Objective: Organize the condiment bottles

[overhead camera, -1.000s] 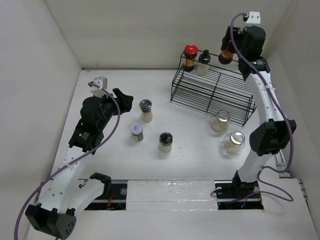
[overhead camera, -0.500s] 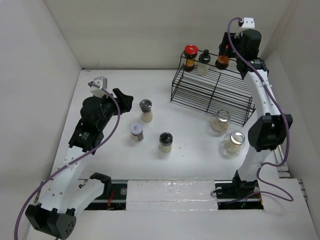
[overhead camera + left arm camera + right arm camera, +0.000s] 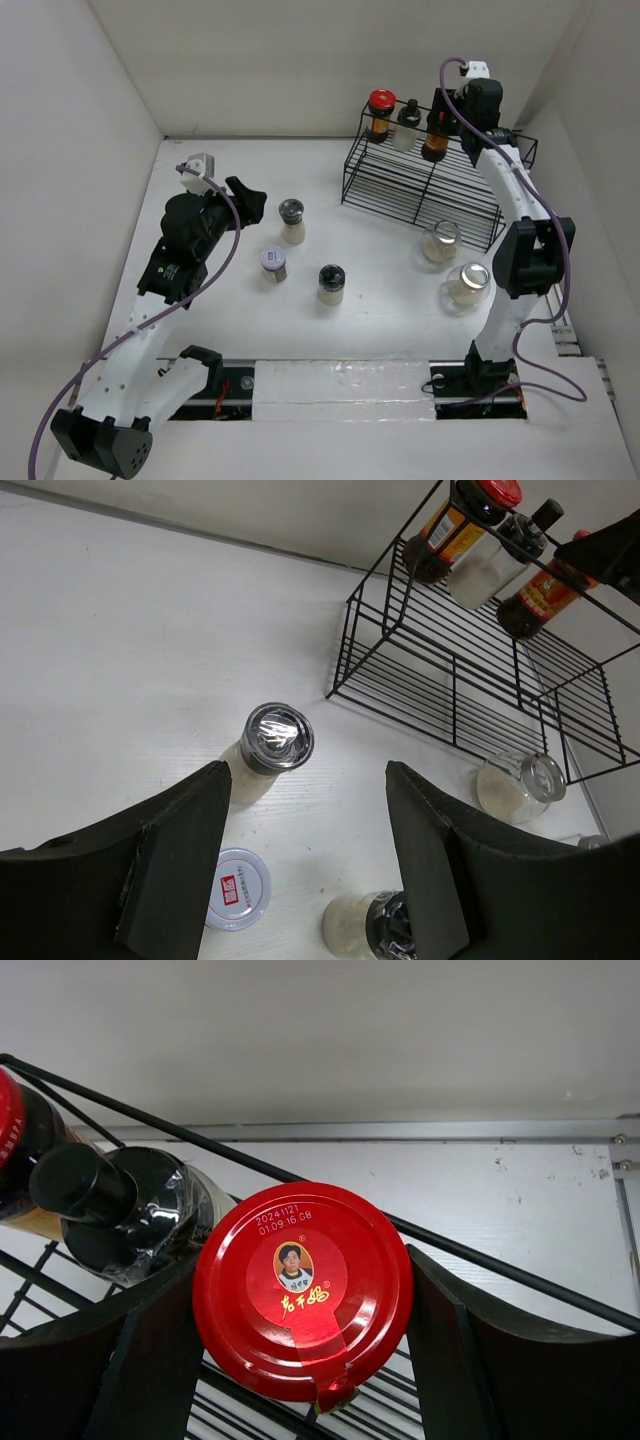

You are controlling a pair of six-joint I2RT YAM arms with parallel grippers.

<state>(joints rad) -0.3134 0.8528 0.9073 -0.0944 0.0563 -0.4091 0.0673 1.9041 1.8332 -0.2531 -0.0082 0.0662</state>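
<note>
The dark jar stands upright on the top shelf's wires and would remain standing, so it is time for my right gripper to open.
My right gripper [image 3: 303, 1335] is shut on a red-lidded dark jar [image 3: 303, 1290], its fingers pressed on both sides of the lid. It holds that jar [image 3: 433, 143] at the top shelf of the black wire rack [image 3: 420, 185], right beside a black-capped pale bottle [image 3: 406, 124] and another red-lidded jar [image 3: 380, 112]. My left gripper [image 3: 305, 860] hangs open and empty above the table. Under it stand a black-capped bottle [image 3: 272, 742], a grey-lidded shaker [image 3: 238, 902] and a second black-capped bottle [image 3: 375, 927].
Two squat clear jars [image 3: 440, 241] [image 3: 467, 285] with pale contents stand on the table in front of the rack's right end. White walls close in the table at the back and on both sides. The rack's lower shelf [image 3: 450, 670] holds nothing.
My right gripper has lowered the red-lidded jar to the rack's top shelf, beside the black-capped bottle. The left arm has not moved.
</note>
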